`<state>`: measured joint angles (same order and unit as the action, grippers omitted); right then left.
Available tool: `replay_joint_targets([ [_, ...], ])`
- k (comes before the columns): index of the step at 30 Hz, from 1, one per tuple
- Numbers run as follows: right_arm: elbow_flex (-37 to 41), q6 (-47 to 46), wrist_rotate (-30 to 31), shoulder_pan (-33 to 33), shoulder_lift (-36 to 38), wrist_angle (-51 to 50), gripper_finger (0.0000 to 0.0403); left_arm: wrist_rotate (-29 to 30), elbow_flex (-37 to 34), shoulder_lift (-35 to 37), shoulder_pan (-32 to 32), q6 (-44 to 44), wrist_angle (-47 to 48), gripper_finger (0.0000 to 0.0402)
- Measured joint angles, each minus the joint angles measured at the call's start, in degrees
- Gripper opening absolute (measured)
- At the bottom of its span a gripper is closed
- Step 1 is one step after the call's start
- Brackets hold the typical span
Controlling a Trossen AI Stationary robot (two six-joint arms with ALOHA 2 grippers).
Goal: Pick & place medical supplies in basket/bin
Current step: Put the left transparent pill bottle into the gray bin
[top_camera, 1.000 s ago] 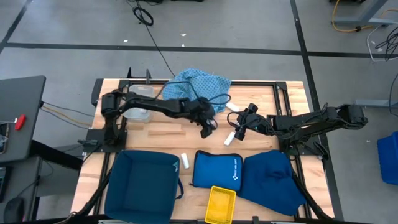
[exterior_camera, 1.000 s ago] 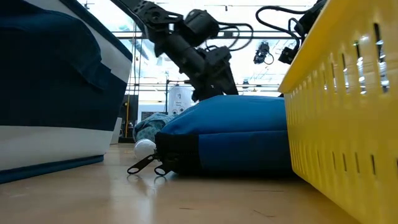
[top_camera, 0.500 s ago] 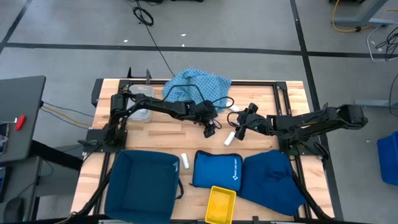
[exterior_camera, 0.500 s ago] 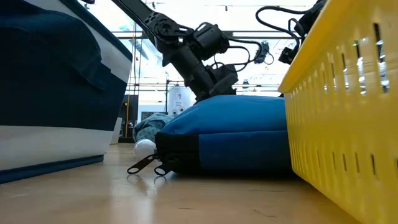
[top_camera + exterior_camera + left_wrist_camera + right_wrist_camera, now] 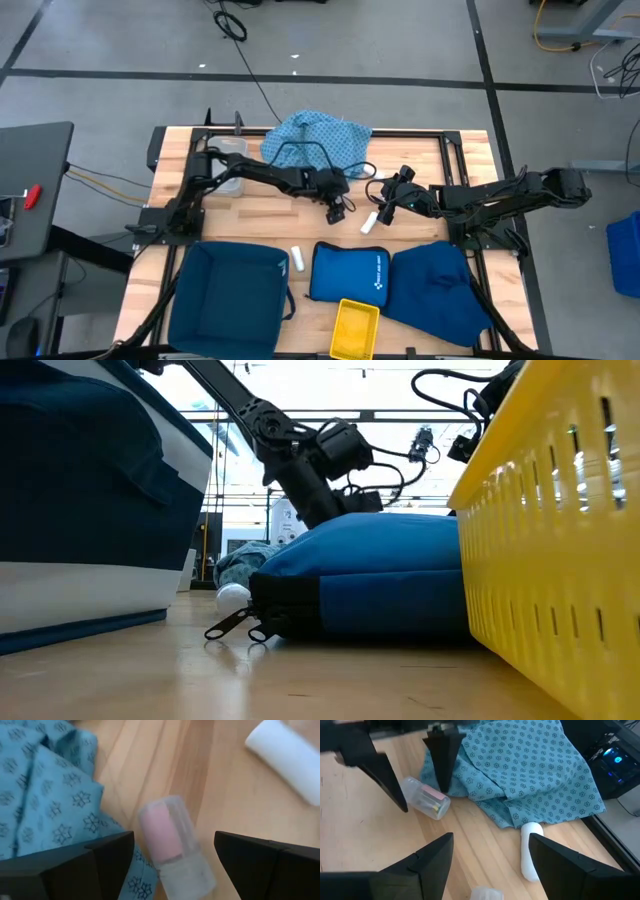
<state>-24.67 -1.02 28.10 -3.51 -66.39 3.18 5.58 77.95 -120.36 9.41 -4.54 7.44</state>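
Observation:
The vial needs to go in the clear tub, so the robot's left gripper should next grab it by its pink-labeled body.
A small clear vial with a pink insert lies on its side on the wood, beside the edge of the light-blue dotted cloth. My left gripper is open low over it, one finger on each side, also seen as the left gripper in the right wrist view. My right gripper waits open just to the right, above a white roll. Another white roll rests against the cloth's edge, and a third white roll lies nearer the front.
At the near edge sit a dark blue bin, the bright blue zip pouch, a yellow basket and a dark blue cloth bag. A clear tub stands at the far left. Bare wood lies left of the vial.
My left gripper has moved down and slightly toward the table's right, sinking behind the blue pouch in the low view until its open fingers straddle the vial. The right arm has kept still.

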Motion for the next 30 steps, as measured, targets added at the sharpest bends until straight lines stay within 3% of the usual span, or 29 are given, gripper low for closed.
replay_joint_targets([
  [8,0.0,0.0,0.17,0.01,0.0,0.0,0.027,2.5,0.0,-0.59,-0.02,1.45,-0.04,0.0254],
  [16,0.0,0.02,0.17,0.0,0.0,-0.01,0.027,2.16,0.0,-0.59,-0.23,1.6,-1.0,0.0145],
  [30,0.0,-0.02,0.13,0.0,0.0,-0.5,0.027,1.95,0.0,-0.59,-3.87,3.74,-9.85,0.0145],
])
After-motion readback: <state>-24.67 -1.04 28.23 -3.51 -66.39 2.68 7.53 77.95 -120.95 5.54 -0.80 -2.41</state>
